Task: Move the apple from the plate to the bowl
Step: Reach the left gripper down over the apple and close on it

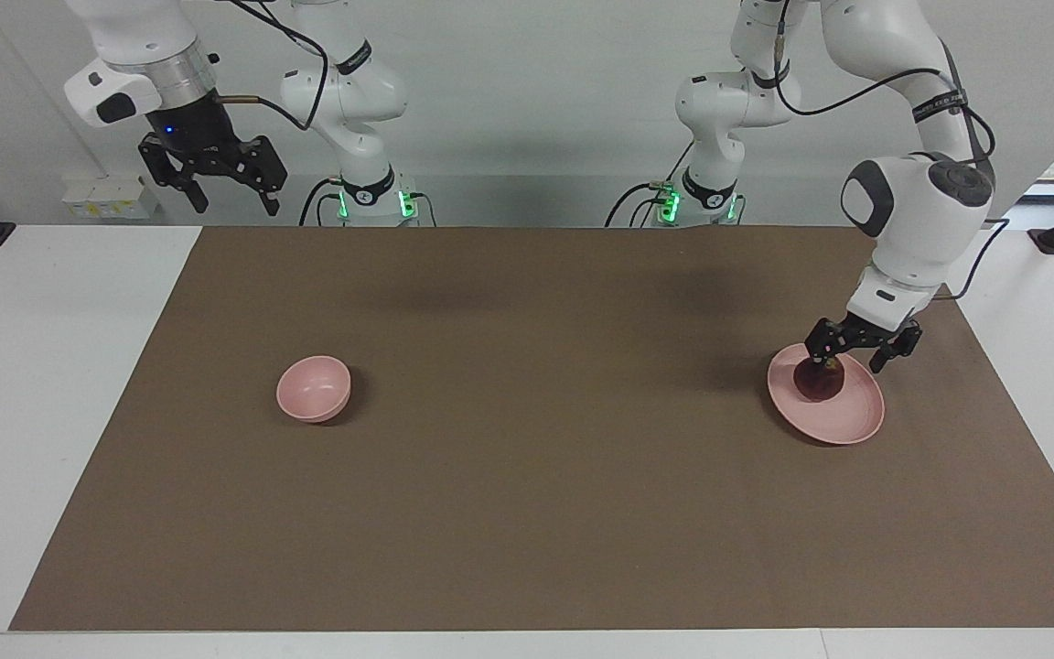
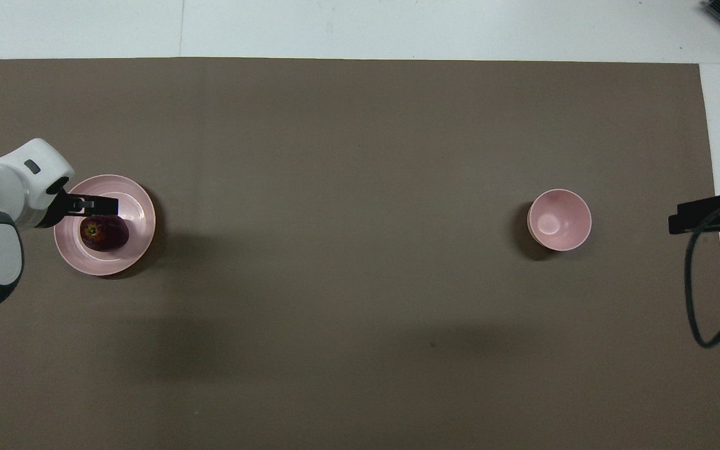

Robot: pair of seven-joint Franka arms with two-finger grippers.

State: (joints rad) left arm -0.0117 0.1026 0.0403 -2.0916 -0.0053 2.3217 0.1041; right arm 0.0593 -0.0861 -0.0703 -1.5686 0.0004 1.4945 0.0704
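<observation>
The dark red apple [image 1: 818, 384] is beside my left gripper's fingers, so closing now would miss it. The gripper should go down about 4 cm and about 2 cm across, toward the apple, before closing on it.
The dark red apple [image 1: 818, 384] [image 2: 105, 234] lies on the pale pink plate [image 1: 849, 417] [image 2: 139, 220] toward the left arm's end of the table. My left gripper [image 1: 845, 362] [image 2: 94, 204] hangs open low over the plate. One of its fingertips [image 1: 818, 357] stands in front of the apple's top in the facing view, and whether it touches I cannot tell. The small pink bowl [image 1: 313, 388] [image 2: 559, 220] stands with nothing in it toward the right arm's end. My right gripper [image 1: 211, 188] [image 2: 704, 215] waits open, raised high at that end's outer side edge.
A brown mat [image 1: 527, 513] covers most of the white table [image 1: 51, 384]. A black cable [image 2: 697, 300] loops down from the right arm over the mat's edge. A white box [image 1: 111, 197] sits against the wall near the right arm.
</observation>
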